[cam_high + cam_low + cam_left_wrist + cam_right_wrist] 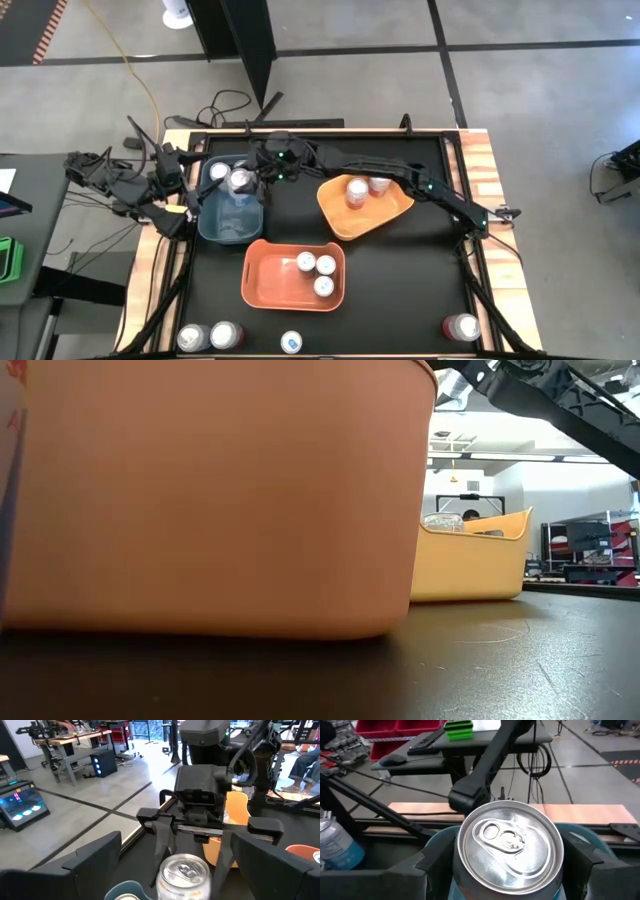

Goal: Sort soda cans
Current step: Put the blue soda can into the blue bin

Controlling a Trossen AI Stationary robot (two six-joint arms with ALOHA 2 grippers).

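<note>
The silver-topped can is still high above the blue bin's rim in the right wrist view, so it would drop if I opened my right gripper before lowering it into the bin.
My right gripper reaches across the table from the right and is shut on a soda can with a silver top. It holds the can upright over the blue bin. Another can stands in that bin. My left gripper waits open just left of the blue bin, pointing at the held can and touching nothing. The orange bin holds three cans. The yellow bin holds two. My right gripper pinches the soda can's side wall just under the top rim, one finger on each side. The fingers come nearly level from the table's right. The can stays upright above the blue bin's rim; its base is hidden.
Several loose cans stand along the near edge. A blue-labelled can shows beside the held one. In the low view the orange bin's wall fills the left, with the yellow bin behind it.
</note>
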